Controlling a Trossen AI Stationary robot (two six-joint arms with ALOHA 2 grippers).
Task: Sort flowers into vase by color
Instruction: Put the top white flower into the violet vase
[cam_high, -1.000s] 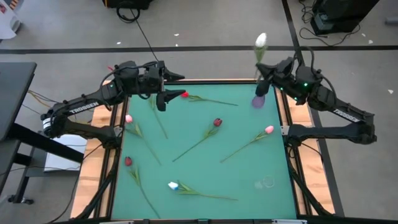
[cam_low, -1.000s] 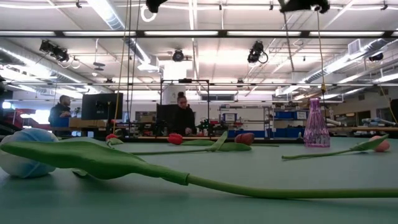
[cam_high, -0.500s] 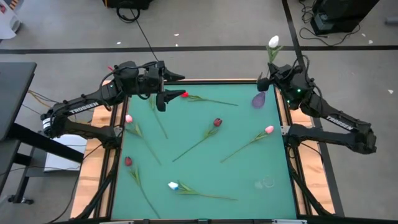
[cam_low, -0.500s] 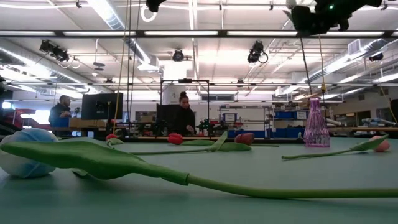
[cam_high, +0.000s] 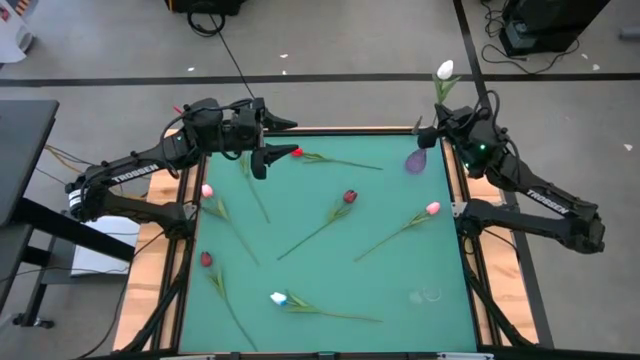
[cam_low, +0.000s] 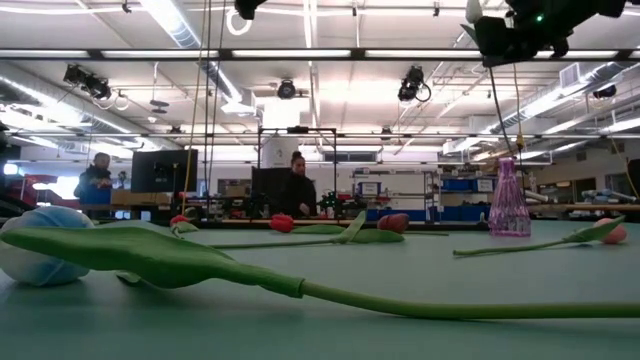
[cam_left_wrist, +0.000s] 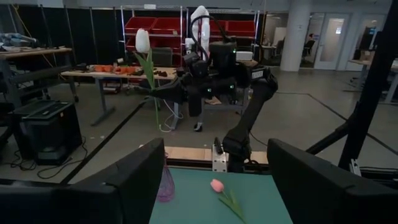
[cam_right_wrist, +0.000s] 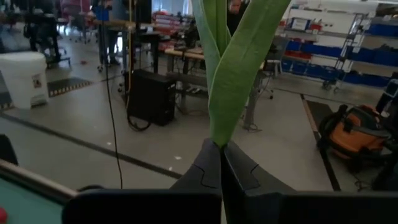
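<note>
The white tulip (cam_high: 445, 70) stands right of the purple vase (cam_high: 416, 160) in the high view, so the tulip should be lowered about 7 cm first, before my right gripper releases it.
My right gripper (cam_high: 426, 136) stands at the table's far right corner, shut on a white tulip (cam_high: 445, 70) that stands upright, head up (cam_left_wrist: 142, 40). The purple vase (cam_high: 416, 160) stands on the green mat just to the near side of it (cam_low: 508, 198). My left gripper (cam_high: 275, 145) hovers open over the far left of the mat, pointing toward the right arm. Lying flat on the mat are a red tulip (cam_high: 297, 152), a dark red one (cam_high: 349, 197), two pink ones (cam_high: 432, 208) (cam_high: 207, 190), another red one (cam_high: 206, 258) and a blue and white one (cam_high: 279, 297). My right gripper pinches the white tulip's stem between its two fingers (cam_right_wrist: 239, 169), right where the long green leaves start (cam_right_wrist: 217, 140). The fingers lie level and across the stem, coming from the table's right side. The tulip is lifted clear and upright, its thin lower stem (cam_low: 493, 105) hanging below.
The mat's wooden frame (cam_high: 455, 190) runs along the right edge next to the vase. Bare mat lies around the near right part (cam_high: 400, 290). People stand at benches in the room beyond the table (cam_low: 294, 190).
My right gripper has moved down and toward the table's far right corner, carrying the white tulip, which stays upright. In the low view the gripper has come down into the picture above the vase.
</note>
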